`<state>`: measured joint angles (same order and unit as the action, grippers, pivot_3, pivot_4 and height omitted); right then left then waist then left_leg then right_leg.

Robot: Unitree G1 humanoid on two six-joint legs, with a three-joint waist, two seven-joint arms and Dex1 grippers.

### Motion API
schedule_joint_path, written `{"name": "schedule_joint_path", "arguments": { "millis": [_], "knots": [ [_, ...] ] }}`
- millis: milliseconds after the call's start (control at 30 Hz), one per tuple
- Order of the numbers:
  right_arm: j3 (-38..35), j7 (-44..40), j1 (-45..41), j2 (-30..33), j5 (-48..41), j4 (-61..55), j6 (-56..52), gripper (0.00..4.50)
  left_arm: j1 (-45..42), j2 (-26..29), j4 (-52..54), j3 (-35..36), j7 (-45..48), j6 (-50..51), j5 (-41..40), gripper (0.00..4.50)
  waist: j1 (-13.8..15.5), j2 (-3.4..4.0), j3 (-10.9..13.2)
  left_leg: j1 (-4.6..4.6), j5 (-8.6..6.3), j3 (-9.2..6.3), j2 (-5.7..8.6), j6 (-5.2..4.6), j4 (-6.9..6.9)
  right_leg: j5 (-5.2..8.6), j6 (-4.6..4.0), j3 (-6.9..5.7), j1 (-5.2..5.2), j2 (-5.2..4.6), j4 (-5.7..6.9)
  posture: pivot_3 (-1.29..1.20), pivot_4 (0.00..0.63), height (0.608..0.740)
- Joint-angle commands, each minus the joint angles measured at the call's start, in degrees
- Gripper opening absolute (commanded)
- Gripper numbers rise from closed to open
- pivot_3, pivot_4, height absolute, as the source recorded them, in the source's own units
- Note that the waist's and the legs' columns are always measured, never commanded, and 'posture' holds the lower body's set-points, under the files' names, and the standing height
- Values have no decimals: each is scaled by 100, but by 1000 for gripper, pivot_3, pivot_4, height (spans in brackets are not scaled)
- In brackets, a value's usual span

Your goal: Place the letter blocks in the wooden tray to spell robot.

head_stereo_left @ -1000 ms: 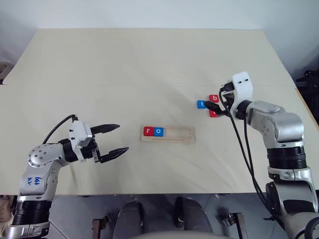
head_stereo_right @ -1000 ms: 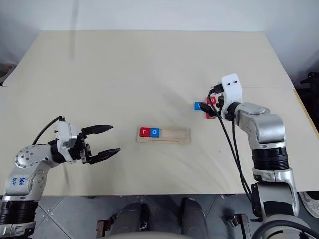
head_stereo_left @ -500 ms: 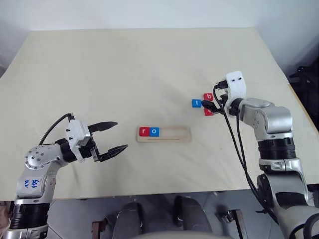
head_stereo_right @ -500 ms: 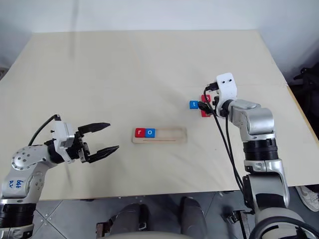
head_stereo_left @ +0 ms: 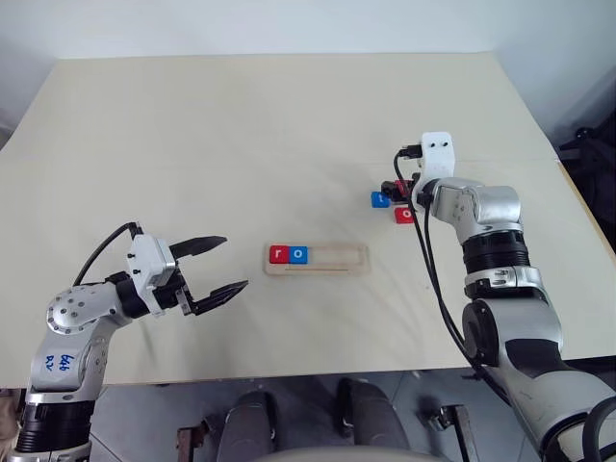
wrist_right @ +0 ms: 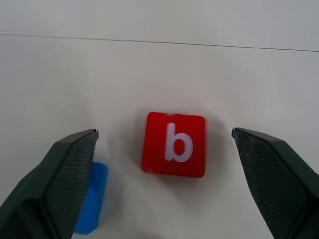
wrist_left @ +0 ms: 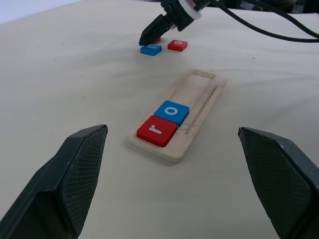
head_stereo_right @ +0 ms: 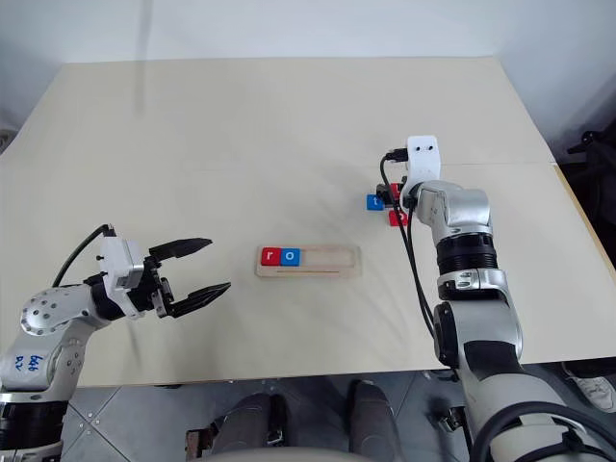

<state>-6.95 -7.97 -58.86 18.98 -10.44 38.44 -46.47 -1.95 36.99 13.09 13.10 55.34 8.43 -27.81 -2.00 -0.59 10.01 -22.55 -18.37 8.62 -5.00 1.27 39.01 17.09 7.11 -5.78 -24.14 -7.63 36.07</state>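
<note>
I will next use my right gripper to take the red b block by its sides, so that I can spell robot in the tray (head_stereo_left: 339,258).
The wooden tray (head_stereo_left: 339,258) lies mid-table with a red r block (head_stereo_left: 278,254) and a blue o block (head_stereo_left: 298,254) side by side at its left end. Right of it lie three loose letter blocks: a blue one (head_stereo_left: 379,199), a red one (head_stereo_left: 405,215) and a red b (wrist_right: 174,144). My right gripper (head_stereo_left: 396,192) hangs open over these. In the right wrist view the b sits between its spread fingers, untouched, and the blue block (wrist_right: 92,196) lies beside one finger. My left gripper (head_stereo_left: 236,262) stands open and empty left of the tray, pointing towards it.
The pale table (head_stereo_left: 289,125) stretches bare behind the tray. Its right edge and a seam (head_stereo_left: 539,162) lie just beyond my right arm. A black cable (head_stereo_left: 433,279) trails from the right wrist over the table.
My right gripper has moved farther forward and now hangs right over the red b, still open. The left gripper has stayed where it was. The head camera's view has shifted slightly.
</note>
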Motion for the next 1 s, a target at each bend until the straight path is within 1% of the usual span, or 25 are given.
{"name": "schedule_joint_path", "arguments": {
  "millis": [33, 200, 300, 500, 533, 567, 667, 767, 900, 967, 1000],
  "knots": [
    [-153, 99, -116, -41, 4, 45, 117, 4500, 96, 38, 284, 184, -71, -1, -136, 4469, -1, 0, 0, 0, 0, 0, 0, 0, 0, 0, 0, 0, 0, 0, 0, 0, 150, 740],
    [-236, 201, -75, -68, 35, 103, 110, 4500, 150, 37, 363, 192, -115, 27, -149, 4469, -4, 0, 0, 0, 0, 0, 0, 0, 0, 0, 0, 0, 0, 0, 0, 0, 150, 740],
    [-169, 252, -19, -95, 107, 31, 29, 3938, 110, 54, 343, 199, -112, 41, -152, 4500, -2, 1, 0, 0, 0, 0, 0, 0, -1, 0, 0, 0, 0, 0, 0, 0, 150, 740],
    [-100, 304, 88, -127, 167, -255, -154, 1897, -30, 74, 281, 149, -59, 66, -150, 4500, -5, 1, 0, 0, 0, 0, 0, 0, -1, 0, 0, 0, -1, 1, -1, 0, 150, 740],
    [-123, 290, 101, -116, 140, -342, -192, 1620, -62, 70, 263, 127, -42, 75, -154, 4500, -5, 1, 0, 0, 0, 0, 0, 0, -2, 0, 0, 0, -1, 1, -1, 0, 150, 740],
    [-143, 288, 110, -103, 130, -421, -228, 1473, -89, 66, 247, 109, -27, 84, -155, 4500, -4, 1, 0, 0, 0, 0, 0, 0, -2, 0, 0, 0, -1, 1, -1, 0, 150, 740],
    [-219, 280, 175, -27, 103, -789, -322, 1473, -190, 41, 157, 22, 37, 97, -141, 4500, 5, 1, 0, -2, 0, 0, 0, 0, -2, 0, 0, 0, -1, 0, -2, 0, 150, 740],
    [-285, 223, 385, 123, 37, -1562, -758, 1473, -360, -3, 15, -119, 129, 107, -125, 4500, 23, 3, 1, -6, 0, -1, 0, 0, -2, 0, 0, 0, -5, 0, -1, 0, 150, 740],
    [-458, 238, 943, 247, -166, -3219, -1764, 1473, -624, -49, -251, -294, 319, 75, -124, 4500, 38, 3, 0, -52, 1, -5, 0, 2, 6, 0, 1, -1, -47, 0, 4, 0, 150, 740],
    [-537, 269, 1443, 190, -293, -4394, -2494, 1473, -780, -62, -422, -408, 479, 50, -125, 4500, 41, 4, 0, -55, 2, -7, 0, 3, 5, 0, 1, -4, -50, 2, 1, 0, 150, 740],
    [-565, 279, 1622, 151, -334, -4807, -2755, 1473, -837, -67, -482, -444, 537, 41, -119, 4500, 44, 4, 0, -57, 2, -7, 0, 3, 3, 0, 1, -5, -51, 2, 0, 0, 150, 740]
  ]
}}
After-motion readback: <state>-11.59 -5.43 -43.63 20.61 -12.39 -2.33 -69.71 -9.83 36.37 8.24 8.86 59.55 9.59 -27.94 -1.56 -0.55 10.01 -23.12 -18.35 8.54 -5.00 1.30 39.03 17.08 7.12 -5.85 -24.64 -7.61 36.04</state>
